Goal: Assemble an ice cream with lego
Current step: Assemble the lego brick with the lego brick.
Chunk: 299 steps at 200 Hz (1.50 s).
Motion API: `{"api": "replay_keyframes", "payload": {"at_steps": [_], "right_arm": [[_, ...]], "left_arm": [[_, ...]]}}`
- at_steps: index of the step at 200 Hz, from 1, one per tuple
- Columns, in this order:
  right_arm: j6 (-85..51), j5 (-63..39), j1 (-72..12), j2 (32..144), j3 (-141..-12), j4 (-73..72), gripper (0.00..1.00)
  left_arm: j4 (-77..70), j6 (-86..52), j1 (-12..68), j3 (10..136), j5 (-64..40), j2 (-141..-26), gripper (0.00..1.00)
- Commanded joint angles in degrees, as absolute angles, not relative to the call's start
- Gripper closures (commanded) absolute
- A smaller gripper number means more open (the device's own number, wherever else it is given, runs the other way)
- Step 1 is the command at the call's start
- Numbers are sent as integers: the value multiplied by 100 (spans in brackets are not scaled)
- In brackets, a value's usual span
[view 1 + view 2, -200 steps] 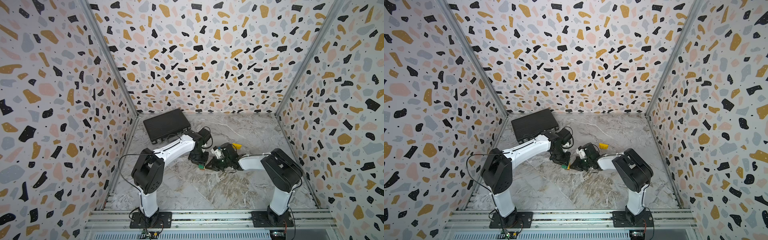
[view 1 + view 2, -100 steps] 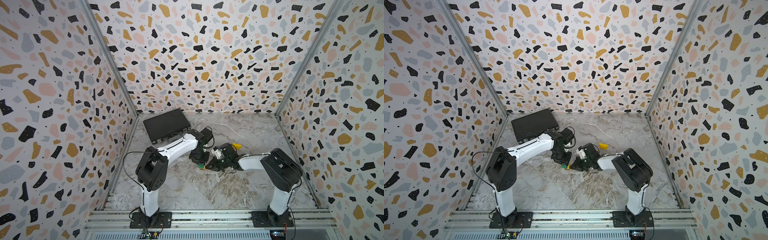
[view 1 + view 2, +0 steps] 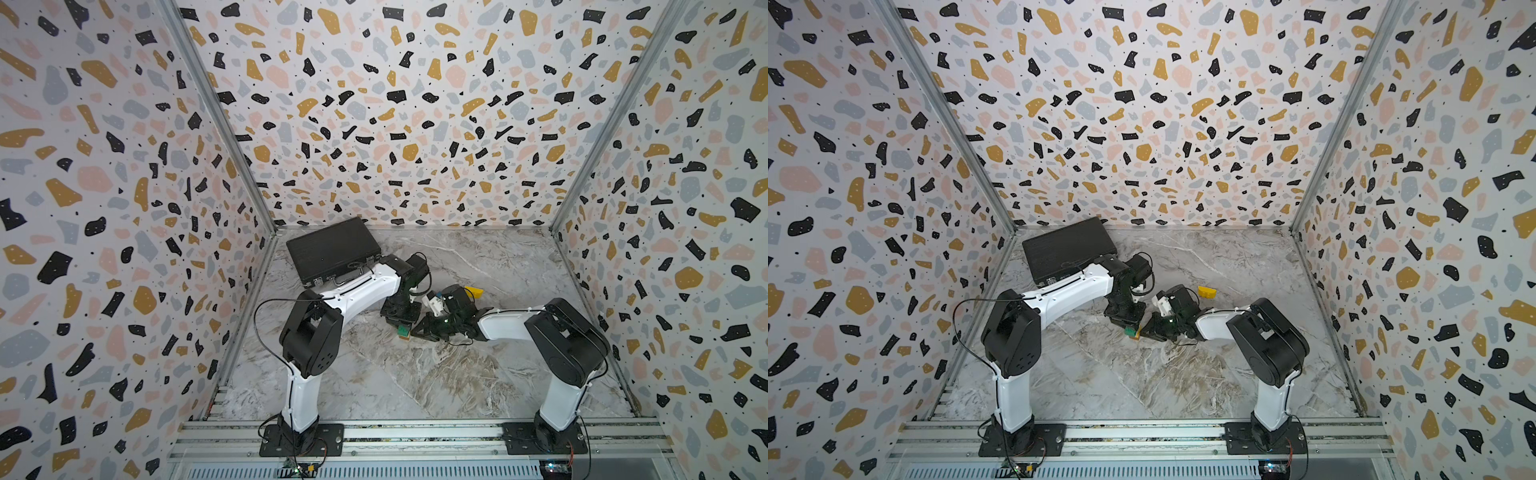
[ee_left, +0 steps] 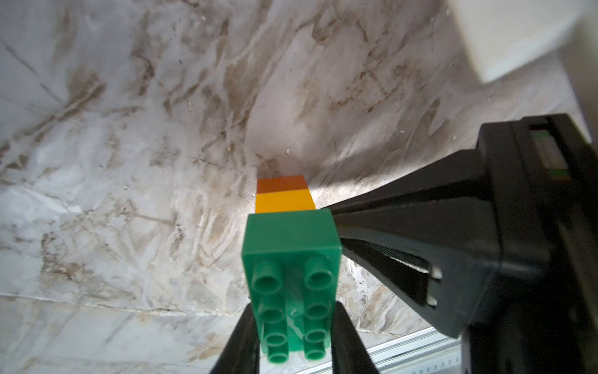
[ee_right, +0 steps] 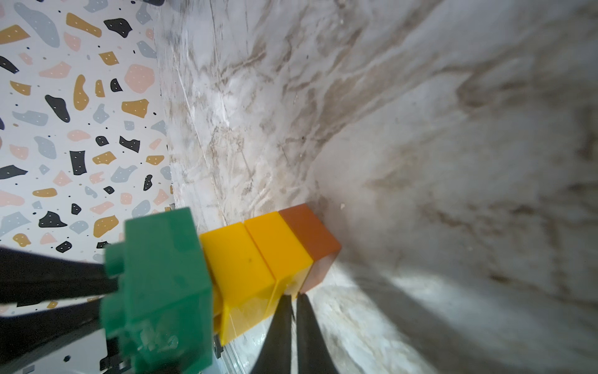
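A gap still shows between the green brick's lower edge [image 4: 287,213] and the yellow brick [image 4: 284,201], so it is too early to open my left gripper, which needs to press the green brick down first.
The ice cream [image 3: 403,331] [image 3: 1132,331] is a short stack of lego: an orange-brown brick [image 5: 307,236] at the bottom against the marble table, two yellow bricks [image 5: 239,259] above it, and a long green brick [image 4: 291,259] [image 5: 161,285] on top. My left gripper [image 4: 293,323] [image 3: 401,316] comes down from above and is shut on the green brick's sides. My right gripper [image 5: 291,298] [image 3: 420,328] is shut and empty. Its tips press sideways against the stack where yellow meets orange-brown. A loose half-round yellow brick [image 3: 473,292] [image 3: 1206,291] lies behind the right wrist.
A closed black case [image 3: 332,249] [image 3: 1069,247] lies at the back left, close to the left forearm. Patterned walls [image 3: 124,208] enclose the marble table [image 3: 415,374] on three sides. A metal rail [image 3: 415,436] with both arm bases runs along the front edge.
The left arm's elbow has swung a little to the right. Both grippers stay at the stack, closed as before.
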<state>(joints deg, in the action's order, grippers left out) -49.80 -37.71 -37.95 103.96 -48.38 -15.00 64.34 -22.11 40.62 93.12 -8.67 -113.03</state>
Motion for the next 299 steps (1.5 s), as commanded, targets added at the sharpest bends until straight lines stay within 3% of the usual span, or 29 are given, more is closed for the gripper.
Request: {"api": "replay_keyframes", "payload": {"at_steps": [1,48,103,171,202,299], "right_arm": [[-4844,-3680,-3823,10078,-4812,-1478,90],[-4548,-3263,-3814,9712,-4747,-1180,83],[-4698,-3440,-3662,9481,-4550,-1498,59],[-5287,-3927,-3343,9641,-4259,-2500,54],[-5236,-3774,-3302,9581,-4221,-2373,53],[-4991,-3460,-3296,9477,-4271,-1911,52]], "left_arm": [[6808,-2093,4104,9285,-650,-11678,95],[6732,-1934,4104,9452,-870,-11776,94],[6776,-1755,4104,9556,-788,-11907,94],[6814,-1769,4104,9598,-687,-12054,92],[6888,-1767,4104,9740,-685,-12154,86],[7028,-1827,4104,10166,-510,-12042,50]]}}
